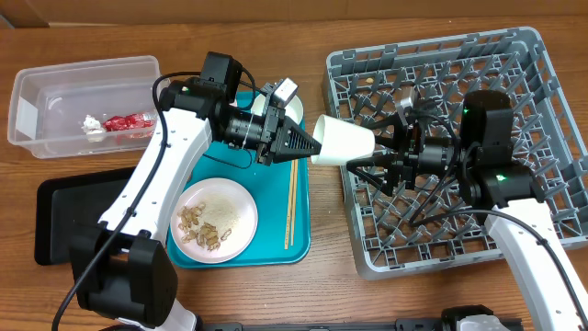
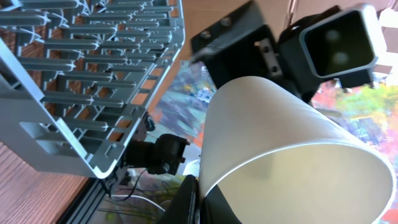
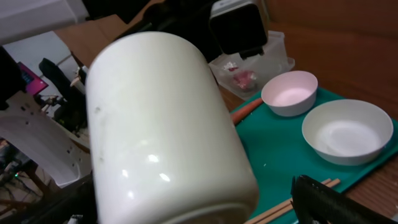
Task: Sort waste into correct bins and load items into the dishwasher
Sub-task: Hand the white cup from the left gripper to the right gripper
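The robot's right gripper will next grab the white cup around its base (image 1: 364, 143). The cup's rim then stays free to go opening first into the dish rack (image 1: 514, 55).
A white cup (image 1: 344, 141) hangs on its side between the teal tray and the grey dish rack (image 1: 514, 55). My left gripper (image 1: 312, 144) is shut on the cup's rim; in the left wrist view one finger (image 2: 186, 199) presses the wall of the cup (image 2: 280, 143). My right gripper (image 1: 372, 147) stands open around the cup's base. In the right wrist view the cup (image 3: 161, 124) fills the left-centre part of the frame and a black finger (image 3: 329, 202) stays apart from it. The chopsticks (image 1: 291, 207) lie on the teal tray.
A clear tub (image 1: 55, 83) holds a red wrapper (image 1: 124, 122) and a paper wad (image 1: 92, 124). A black tray (image 1: 64, 221) lies front left. On the teal tray (image 1: 276, 248) sit a plate (image 1: 234, 207) with scraps (image 1: 197, 225), two bowls (image 3: 289, 93) (image 3: 348, 130) and a carrot (image 3: 245, 109).
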Tool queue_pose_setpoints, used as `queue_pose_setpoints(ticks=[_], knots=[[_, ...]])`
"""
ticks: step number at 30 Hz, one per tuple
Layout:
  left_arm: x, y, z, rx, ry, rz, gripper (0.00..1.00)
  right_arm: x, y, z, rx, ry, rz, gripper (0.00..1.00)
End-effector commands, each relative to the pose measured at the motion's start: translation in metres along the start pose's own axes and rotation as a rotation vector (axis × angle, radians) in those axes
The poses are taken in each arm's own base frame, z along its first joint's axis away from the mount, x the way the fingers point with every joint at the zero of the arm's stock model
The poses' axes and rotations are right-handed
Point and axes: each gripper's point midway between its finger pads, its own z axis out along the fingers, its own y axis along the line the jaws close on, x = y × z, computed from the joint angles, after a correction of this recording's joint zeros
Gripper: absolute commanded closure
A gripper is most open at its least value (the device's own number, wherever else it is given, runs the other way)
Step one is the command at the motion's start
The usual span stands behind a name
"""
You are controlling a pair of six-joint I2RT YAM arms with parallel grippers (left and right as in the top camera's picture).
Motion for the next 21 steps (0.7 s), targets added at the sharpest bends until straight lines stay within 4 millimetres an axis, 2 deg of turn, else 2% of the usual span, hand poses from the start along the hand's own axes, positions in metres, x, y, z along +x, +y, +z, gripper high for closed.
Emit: queue_pose_setpoints(ticks=[1, 6, 8, 11, 14, 19, 20, 21], knots=[[-0.0012, -0.0010, 0.0012, -0.022, -0.002, 0.020, 0.96, -0.0126, 0.0185, -0.0013, -0.107, -0.028, -0.061, 0.00], [-0.0013, -0.0010, 0.0012, -0.022, -0.002, 0.020, 0.96, -0.0127, 0.0215, -0.0017, -0.125, -0.030, -0.062, 0.08], [-0.0021, -0.0013, 0.0012, -0.022, -0.003, 0.025, 0.96, -0.0123, 0.0215, -0.0017, -0.125, -0.028, -0.059, 0.16], [-0.0039, -0.0021, 0.0020, -0.020, -0.006, 0.030, 0.96, -0.0115, 0.0214, -0.0016, -0.125, -0.027, -0.053, 0.23], [-0.0056, -0.0028, 0.0029, -0.019, -0.008, 0.023, 0.96, -0.0116, 0.0214, -0.0016, -0.125, -0.027, -0.053, 0.36], [-0.0062, -0.0028, 0.0028, -0.020, -0.009, 0.024, 0.96, -0.0115, 0.0214, -0.0016, -0.125, -0.027, -0.053, 0.37], [-0.0063, -0.0024, 0.0030, -0.022, -0.009, 0.024, 0.92, -0.0116, 0.0214, -0.0016, -0.125, -0.027, -0.053, 0.38], [-0.0065, -0.0014, 0.0029, -0.028, -0.011, 0.024, 0.85, -0.0115, 0.0214, -0.0016, -0.124, -0.027, -0.053, 0.37]])
